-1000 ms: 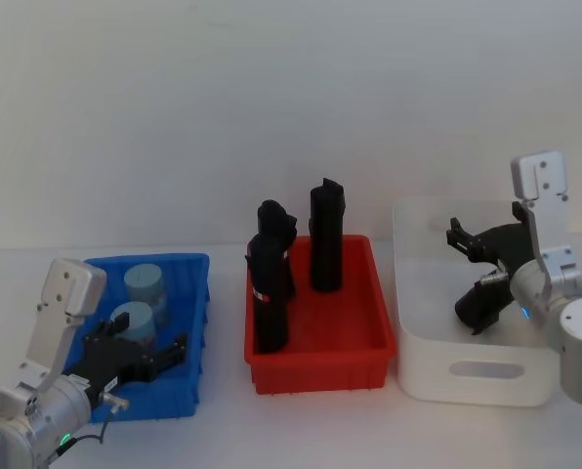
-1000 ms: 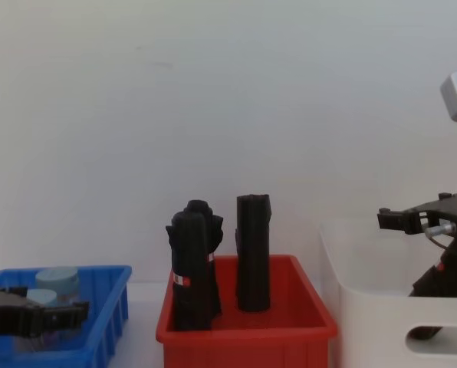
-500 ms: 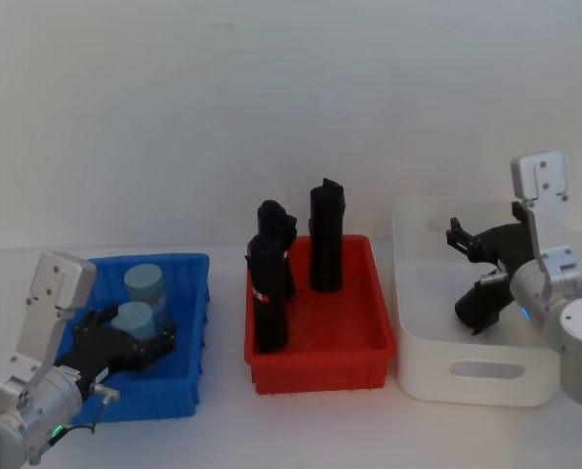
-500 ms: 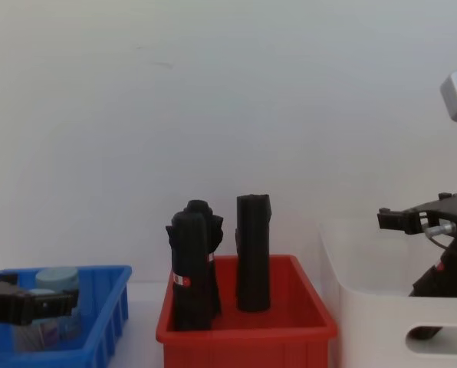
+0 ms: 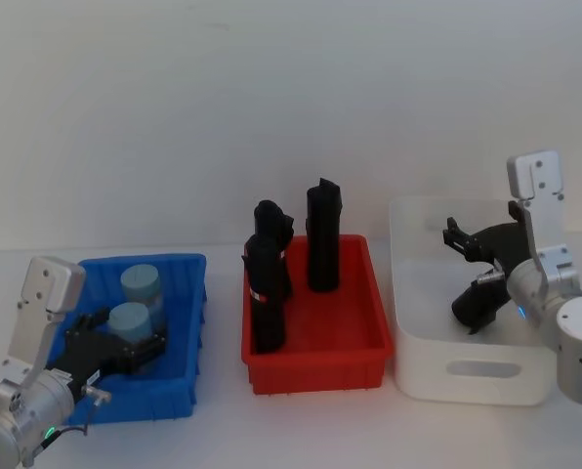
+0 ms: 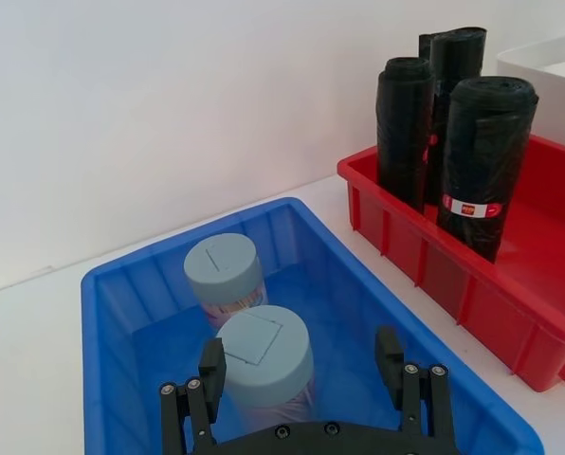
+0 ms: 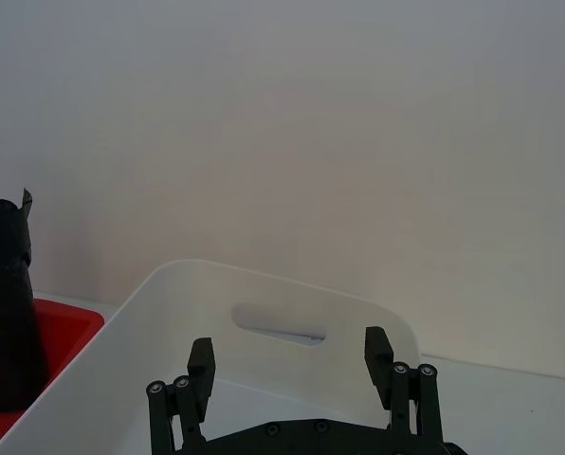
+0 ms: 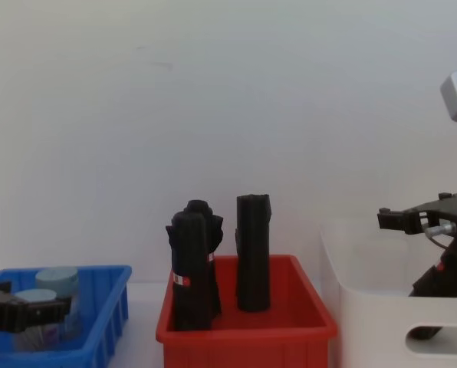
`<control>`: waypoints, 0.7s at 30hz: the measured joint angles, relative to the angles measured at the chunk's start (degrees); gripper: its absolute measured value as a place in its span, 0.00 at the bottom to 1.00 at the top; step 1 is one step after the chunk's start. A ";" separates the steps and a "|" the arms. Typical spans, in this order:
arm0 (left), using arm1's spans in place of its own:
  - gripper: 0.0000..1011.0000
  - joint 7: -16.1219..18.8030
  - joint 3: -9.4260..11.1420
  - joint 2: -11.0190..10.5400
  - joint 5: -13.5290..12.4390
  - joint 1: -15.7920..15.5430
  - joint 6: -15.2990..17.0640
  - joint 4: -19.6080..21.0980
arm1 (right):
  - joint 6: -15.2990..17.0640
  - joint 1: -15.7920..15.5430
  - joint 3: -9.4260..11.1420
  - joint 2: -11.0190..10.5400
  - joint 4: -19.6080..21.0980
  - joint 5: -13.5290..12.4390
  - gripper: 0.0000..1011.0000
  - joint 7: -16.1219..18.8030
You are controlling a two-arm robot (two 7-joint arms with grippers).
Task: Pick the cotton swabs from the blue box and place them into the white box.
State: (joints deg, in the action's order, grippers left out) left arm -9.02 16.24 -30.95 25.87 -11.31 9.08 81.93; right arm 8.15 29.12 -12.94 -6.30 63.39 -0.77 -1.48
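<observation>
I should next grab the near jar by its lidded end (image 8: 36, 297) with my left gripper, so that the cotton swabs can get into the white box (image 8: 374, 307).
Two cotton swabs jars with grey-blue lids stand in the blue box (image 5: 190, 298): a far one (image 5: 140, 285) and a near one (image 5: 131, 319). My left gripper (image 5: 127, 340) is low inside the blue box, open. The left wrist view has the near jar (image 6: 264, 353) between its spread fingers, close to one finger (image 6: 211, 365) and apart from the other; the far jar (image 6: 225, 270) stands behind it. From the chest view the left gripper (image 8: 25, 314) reaches in front of both jars (image 8: 57, 278). My right gripper (image 5: 457, 278) hangs open and empty over the white box (image 5: 467, 376).
A red bin (image 5: 315, 363) sits between the two boxes, holding three tall black cylinders (image 5: 322, 234). The right wrist view looks across the white box's far wall with its handle slot (image 7: 278, 324). A plain wall stands behind the table.
My left gripper has drawn back toward the robot's left inside the blue box, still open around the near jar. Both jars stand where they were. The right arm has not moved.
</observation>
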 joint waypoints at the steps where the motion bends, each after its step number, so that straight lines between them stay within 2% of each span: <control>1: 0.99 -0.11 -0.07 0.07 0.02 -0.15 -0.11 -0.44 | 0.00 0.00 0.00 0.00 0.00 0.00 0.99 0.00; 21: 0.99 -2.75 -0.66 1.06 -0.05 -2.58 -1.25 -6.01 | 0.00 0.00 0.00 0.00 0.00 0.00 0.99 0.00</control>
State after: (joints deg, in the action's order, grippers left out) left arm -11.77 15.58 -29.89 25.82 -13.88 7.83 75.92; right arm 8.15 29.12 -12.94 -6.30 63.38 -0.77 -1.48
